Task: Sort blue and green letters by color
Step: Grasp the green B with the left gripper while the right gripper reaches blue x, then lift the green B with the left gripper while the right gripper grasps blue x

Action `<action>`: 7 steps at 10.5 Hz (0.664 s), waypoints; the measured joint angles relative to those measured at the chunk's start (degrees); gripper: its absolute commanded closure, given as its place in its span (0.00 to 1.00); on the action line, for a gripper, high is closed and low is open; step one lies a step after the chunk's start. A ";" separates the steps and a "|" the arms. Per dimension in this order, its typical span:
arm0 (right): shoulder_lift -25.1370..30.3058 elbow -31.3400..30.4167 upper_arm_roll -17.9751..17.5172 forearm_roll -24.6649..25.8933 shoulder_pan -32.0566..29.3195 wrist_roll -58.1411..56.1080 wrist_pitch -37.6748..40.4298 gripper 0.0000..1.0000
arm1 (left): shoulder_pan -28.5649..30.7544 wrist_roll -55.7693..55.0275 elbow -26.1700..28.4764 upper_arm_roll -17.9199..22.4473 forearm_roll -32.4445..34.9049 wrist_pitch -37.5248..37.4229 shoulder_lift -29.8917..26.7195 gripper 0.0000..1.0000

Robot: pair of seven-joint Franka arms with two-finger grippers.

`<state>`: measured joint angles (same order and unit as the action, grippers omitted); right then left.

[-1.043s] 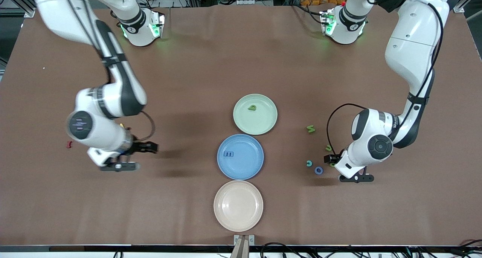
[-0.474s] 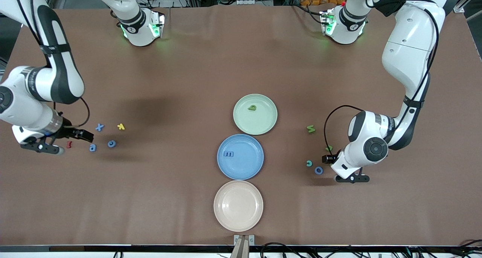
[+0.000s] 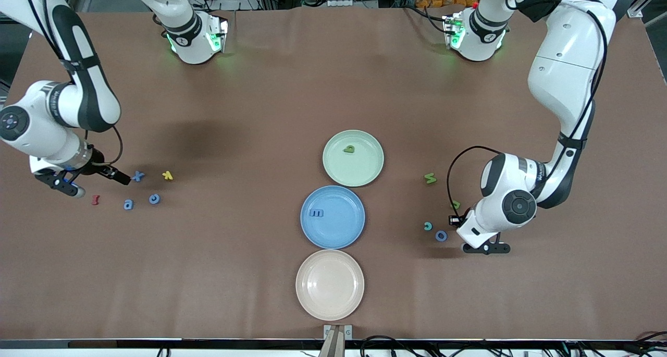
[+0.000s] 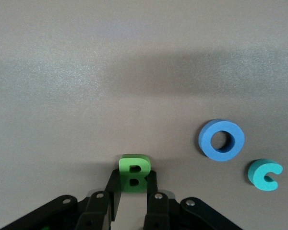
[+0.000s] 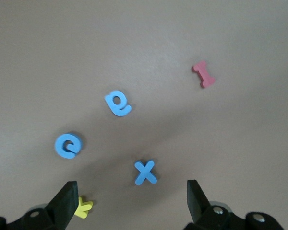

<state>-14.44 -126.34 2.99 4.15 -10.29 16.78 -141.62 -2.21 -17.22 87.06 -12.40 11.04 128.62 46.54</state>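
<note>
My right gripper picks up the blue X by its crossed arms next, to sort letters onto the blue plate (image 3: 340, 231).
My left gripper (image 4: 133, 181) is shut on an olive-green B (image 4: 133, 171), which stands upright between the two fingers just above the table. In the front view that gripper (image 3: 455, 220) is low beside the teal c (image 3: 428, 225) and hides the B. Two more green letters (image 3: 430, 178) (image 3: 455, 205) lie nearby. My right gripper (image 5: 132, 191) is open over the blue X (image 5: 145, 172), also seen as the gripper (image 3: 121, 177) by the X (image 3: 137, 176). Blue a (image 3: 128, 205) and blue e (image 3: 154, 198) lie close by. The green plate (image 3: 366, 170) holds a green letter (image 3: 349, 149), and the blue plate (image 3: 340, 231) holds a blue E (image 3: 316, 212).
A beige plate (image 3: 330, 284) lies nearest the front camera. A yellow k (image 3: 167, 175) and a dark red letter (image 3: 95, 199) lie among the blue letters. A periwinkle ring O (image 3: 441, 235) rests beside the teal c.
The left gripper has shut on the green B. The right arm has swung from mid-table toward its own end and now hangs over the blue X.
</note>
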 measured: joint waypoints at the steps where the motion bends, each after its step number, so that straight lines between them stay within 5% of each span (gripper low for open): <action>1: -0.09 -2.19 -0.02 0.00 -0.61 0.86 -2.49 0.00 | 0.00 0.00 0.00 0.00 0.00 0.00 0.00 1.00; 7: -7.07 -4.13 -0.16 0.00 -1.51 2.27 -10.39 0.00 | -0.89 -3.77 -1.18 -0.44 0.00 0.04 -0.95 1.00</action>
<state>-21.51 -130.47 2.83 4.15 -11.80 19.06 -152.01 -3.10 -20.99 85.88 -12.85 11.04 128.66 45.59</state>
